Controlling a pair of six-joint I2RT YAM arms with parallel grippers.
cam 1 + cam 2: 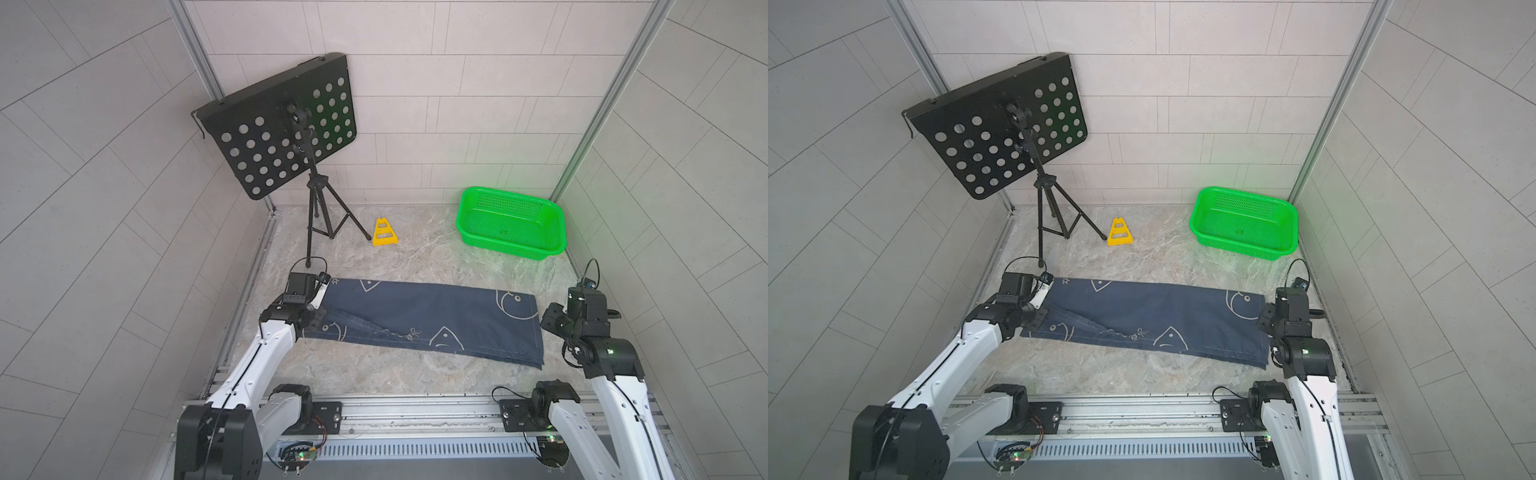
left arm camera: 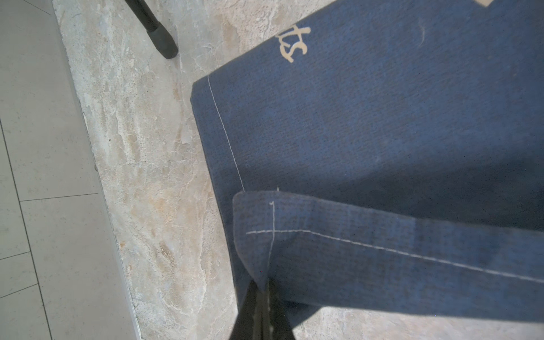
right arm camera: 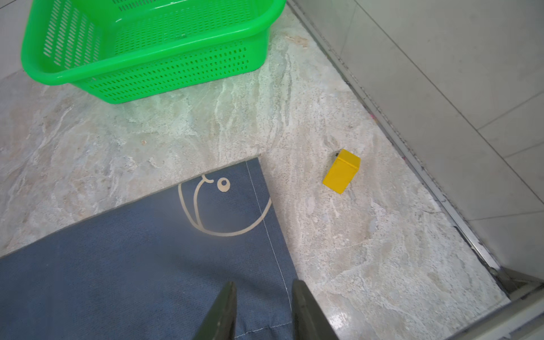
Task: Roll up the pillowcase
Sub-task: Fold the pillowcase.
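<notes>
The flat pillowcase's (image 1: pixel 436 320) end lies below the stitched corner, so the upper layer would fall over it, with the corner landing just past the lower layer's near edge. My left gripper should open now.
The pillowcase (image 1: pixel 436 320) (image 1: pixel 1154 316), navy with pale whale outlines, lies folded into a long strip across the table. At its left end my left gripper (image 1: pixel 318 309) (image 2: pixel 261 290) is shut on a corner of the pillowcase (image 2: pixel 382 132). That stitched corner is lifted and turned over onto the cloth. At the right end my right gripper (image 1: pixel 552 320) (image 3: pixel 264 284) is open. Its fingers stand apart over the pillowcase (image 3: pixel 132 265), by the right-hand seam, and hold nothing.
A green basket (image 1: pixel 511 220) (image 3: pixel 147 44) stands at the back right. A black music stand (image 1: pixel 282 124) on a tripod is at the back left, one foot (image 2: pixel 163 41) near the cloth's far left corner. A yellow triangular piece (image 1: pixel 384 232) and a yellow block (image 3: pixel 341 170) lie on the table.
</notes>
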